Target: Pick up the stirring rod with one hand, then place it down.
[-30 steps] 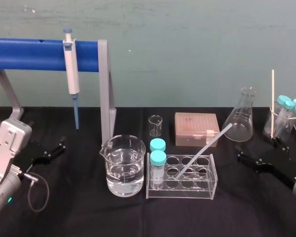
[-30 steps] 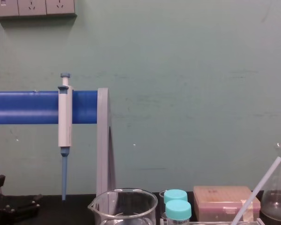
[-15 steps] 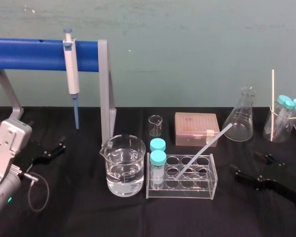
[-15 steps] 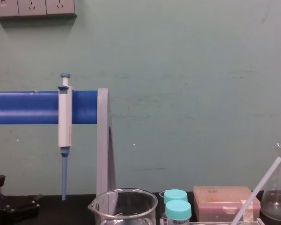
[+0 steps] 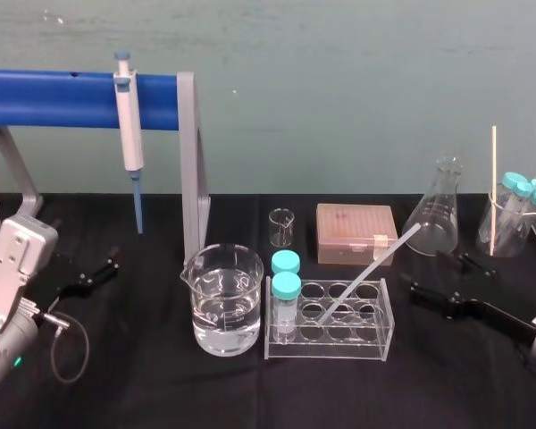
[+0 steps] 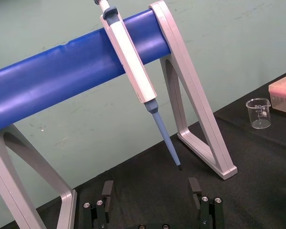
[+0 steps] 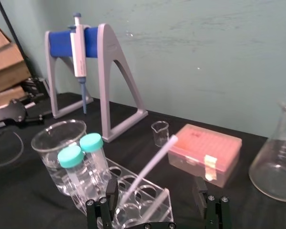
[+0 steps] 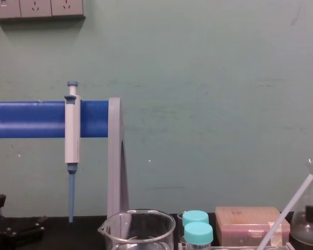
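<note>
The rod's lower end sits among the holes of the clear rack, so my right gripper will go to the rod and grab its exposed upper shaft.
The stirring rod is a thin translucent whitish stick. It leans in the clear tube rack, with its top end pointing up to the right. My right gripper hovers open just right of the rack, a short way from the rod and not touching it. In the right wrist view the rod lies ahead of that gripper, between the lines of its spread fingers. In the chest view the rod slants up at the lower right. My left gripper hovers open above the black table at the far left.
A beaker of water stands left of the rack, and two teal-capped tubes sit in the rack's left end. Behind are a small beaker, a pink tip box and a conical flask. The pipette hangs on a blue stand.
My right gripper has shifted left toward the rack and the rod, still open. One of its fingers now shows at the chest view's lower right. The left arm has not moved.
</note>
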